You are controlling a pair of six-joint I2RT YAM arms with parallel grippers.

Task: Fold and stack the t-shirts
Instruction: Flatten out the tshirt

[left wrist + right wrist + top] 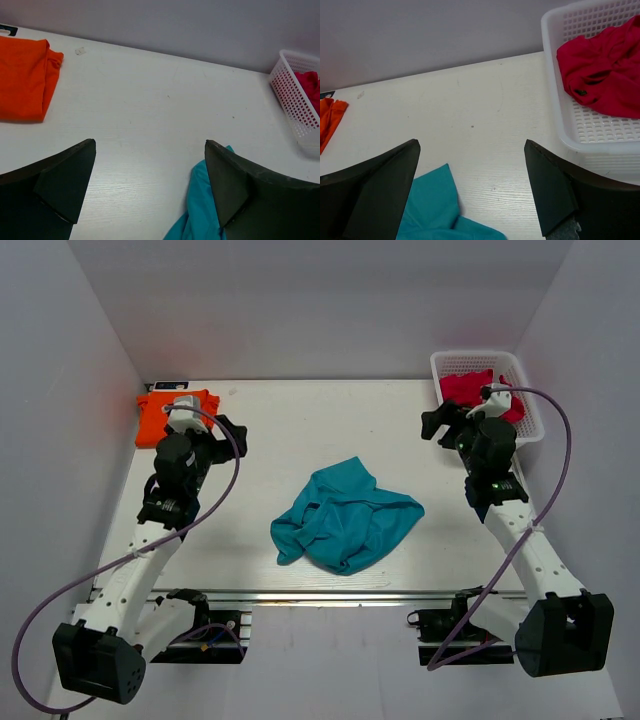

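The left gripper grabs the teal t-shirt's outer edge on the orange t-shirt's side next, to spread the teal t-shirt for folding.
A teal t-shirt [345, 518] lies crumpled in the middle of the table; a bit of it shows in the left wrist view [200, 210] and in the right wrist view [432, 210]. An orange t-shirt [170, 412] lies folded at the back left corner and also shows in the left wrist view [22, 77]. My left gripper [232, 435] is open and empty, above the table between the orange shirt and the teal one. My right gripper [440, 423] is open and empty, next to the basket, behind and right of the teal shirt.
A white mesh basket [530, 425] at the back right holds a crumpled red garment [470, 390]; both show in the right wrist view, the basket [555, 100] and the garment [602, 65]. Grey walls enclose the table on three sides.
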